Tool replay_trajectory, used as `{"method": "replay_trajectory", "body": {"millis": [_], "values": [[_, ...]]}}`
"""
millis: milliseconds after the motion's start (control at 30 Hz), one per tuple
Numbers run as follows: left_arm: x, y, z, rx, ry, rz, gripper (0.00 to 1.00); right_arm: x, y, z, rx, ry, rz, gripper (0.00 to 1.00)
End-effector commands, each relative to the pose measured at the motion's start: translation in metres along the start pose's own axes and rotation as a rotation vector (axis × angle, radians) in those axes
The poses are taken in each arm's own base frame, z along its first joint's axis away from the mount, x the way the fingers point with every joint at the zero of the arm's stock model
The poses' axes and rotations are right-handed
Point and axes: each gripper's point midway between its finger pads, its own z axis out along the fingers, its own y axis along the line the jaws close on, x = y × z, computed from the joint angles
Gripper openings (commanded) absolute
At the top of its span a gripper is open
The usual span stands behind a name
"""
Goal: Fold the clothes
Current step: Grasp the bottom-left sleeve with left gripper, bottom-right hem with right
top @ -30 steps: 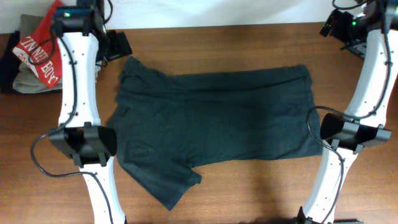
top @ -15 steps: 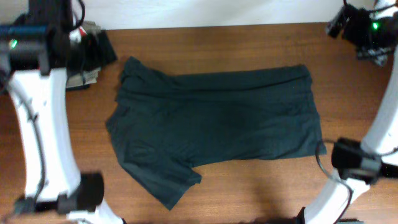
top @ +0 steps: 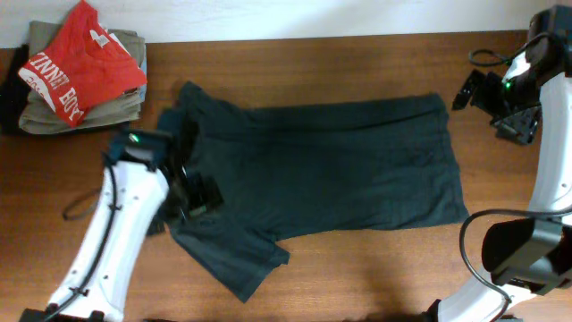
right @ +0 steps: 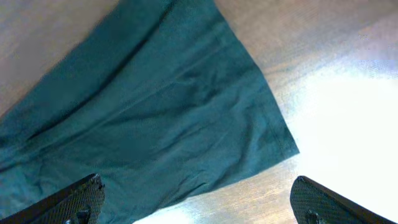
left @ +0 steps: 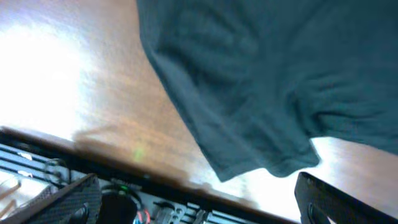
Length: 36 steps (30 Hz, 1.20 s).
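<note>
I will next grab the dark charcoal T-shirt's near sleeve by its outer edge with my left gripper. The T-shirt's near side can then fold over lengthwise.
The dark charcoal T-shirt lies spread flat on the wooden table, plain side up, with no lettering showing. My left gripper is open and empty over the shirt's left side, near the lower sleeve. In the left wrist view the sleeve hem lies ahead of the open jaws. My right gripper is open and empty just off the shirt's far right corner. The right wrist view shows that hem corner ahead of the open jaws.
A red T-shirt with white lettering lies on folded khaki garments at the table's far left corner. A pale wall edge runs along the back. Bare wood lies in front of the shirt.
My left arm has swung from the far left corner down over the shirt's left side, uncovering the red pile. My right gripper has come lower, toward the shirt's far right corner.
</note>
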Motion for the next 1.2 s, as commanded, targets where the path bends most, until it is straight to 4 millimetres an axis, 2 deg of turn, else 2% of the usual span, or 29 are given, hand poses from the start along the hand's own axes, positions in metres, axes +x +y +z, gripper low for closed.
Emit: {"method": "replay_trajectory", "body": {"millis": [0,167,300,433,633,700,800,867,967,1033,1100,1167], "values": [[0.033,-0.008,0.031,0.027,0.043,-0.013,0.99,-0.003,-0.020,0.006,0.025,0.010,0.097,0.99],[0.070,-0.019,0.087,0.036,0.137,-0.080,0.99,-0.003,-0.024,0.007,0.031,0.012,0.070,0.99],[0.095,-0.012,0.119,0.023,0.204,-0.090,0.99,-0.005,-0.024,0.007,0.028,0.002,0.054,0.99],[0.115,-0.007,0.132,0.026,0.273,-0.080,0.99,-0.011,-0.022,0.007,0.021,-0.019,0.051,0.99],[0.110,-0.016,0.151,0.077,0.218,-0.050,0.99,-0.010,-0.022,0.007,0.023,-0.017,0.051,0.99],[0.112,-0.015,0.157,0.086,0.216,-0.049,0.93,-0.009,-0.024,0.006,0.031,-0.011,0.053,0.98],[0.121,-0.006,0.168,0.070,0.233,-0.052,0.89,-0.004,-0.034,0.005,0.089,-0.005,0.154,0.99],[0.123,-0.003,0.174,0.074,0.232,-0.052,0.73,-0.004,-0.036,0.005,0.097,-0.008,0.193,0.99],[0.123,-0.004,0.176,0.082,0.233,-0.051,0.36,-0.002,-0.038,0.006,0.111,0.000,0.201,0.99],[0.123,-0.004,0.176,0.082,0.233,-0.051,0.04,0.004,-0.051,0.006,0.178,0.005,0.287,0.99],[0.124,-0.004,0.176,0.081,0.233,-0.051,0.01,0.005,-0.066,-0.002,0.253,-0.043,0.363,0.99],[0.124,-0.004,0.176,0.081,0.233,-0.051,0.01,0.008,-0.069,-0.013,0.245,-0.065,0.372,0.99]]}}
